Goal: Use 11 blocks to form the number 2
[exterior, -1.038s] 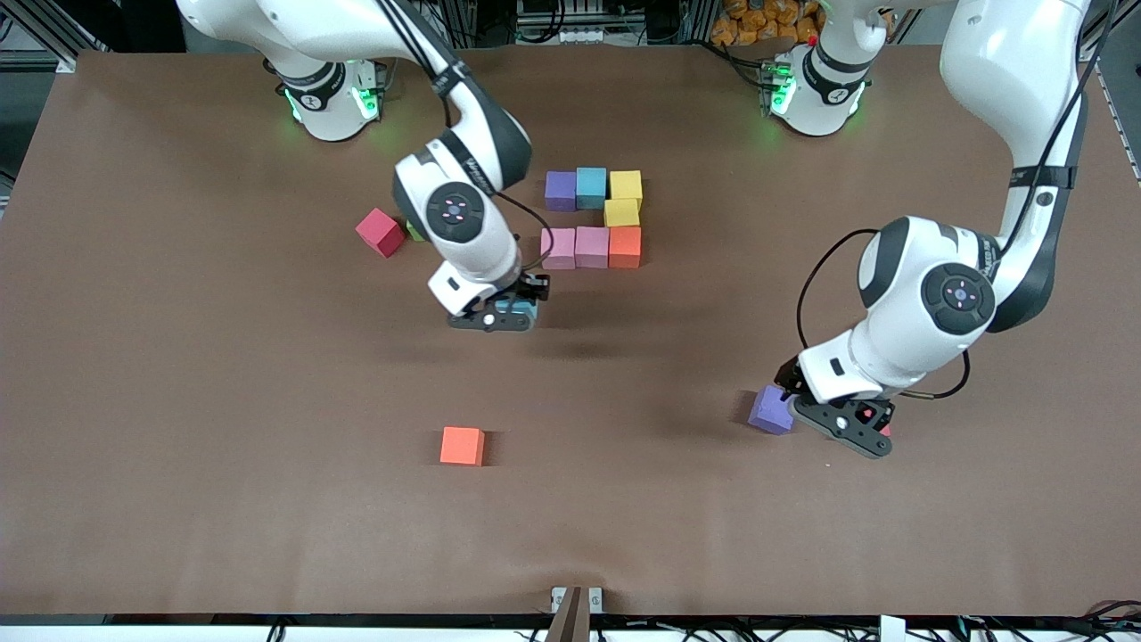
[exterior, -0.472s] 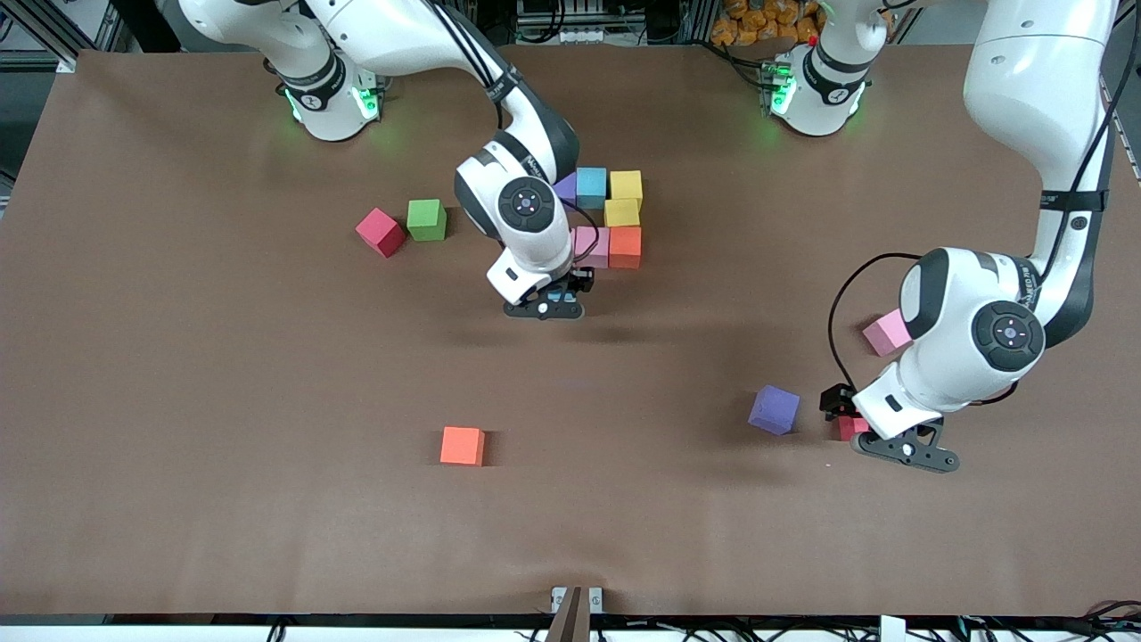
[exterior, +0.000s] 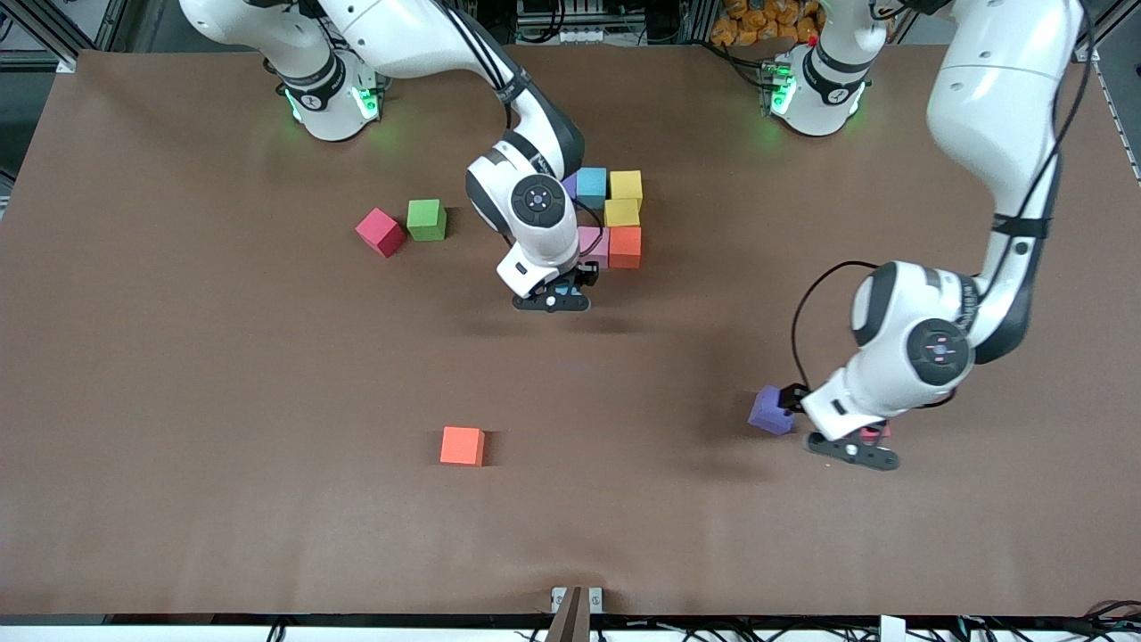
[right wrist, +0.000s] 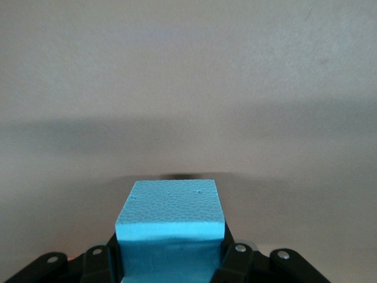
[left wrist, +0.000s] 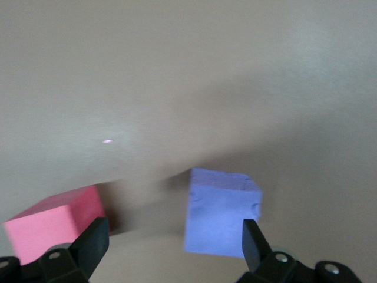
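My left gripper should next grab the purple block (exterior: 768,410) by its opposite sides to help form the number 2.
The partly built number 2 shows a blue block (exterior: 591,185), two yellow blocks (exterior: 626,185), a pink block (exterior: 595,246) and an orange block (exterior: 625,247); the right arm hides its other cubes. My right gripper (exterior: 551,300) (right wrist: 172,254) hangs just beside that cluster, shut on a blue block (right wrist: 171,221). My left gripper (exterior: 851,448) (left wrist: 174,247) stands open low over the table. A purple block (exterior: 768,410) (left wrist: 219,212) lies partly between its fingers, and a pinkish-red block (exterior: 875,432) (left wrist: 52,221) lies by the other finger.
A red block (exterior: 380,232) and a green cube (exterior: 426,219) sit side by side toward the right arm's end of the cluster. A lone orange block (exterior: 462,446) lies nearer the front camera. Brown table (exterior: 223,401) stretches round them.
The right gripper carried its blue block over beside the cluster's lower edge. The left arm swung out toward its end of the table, then back beside the purple block, now hiding a pink block.
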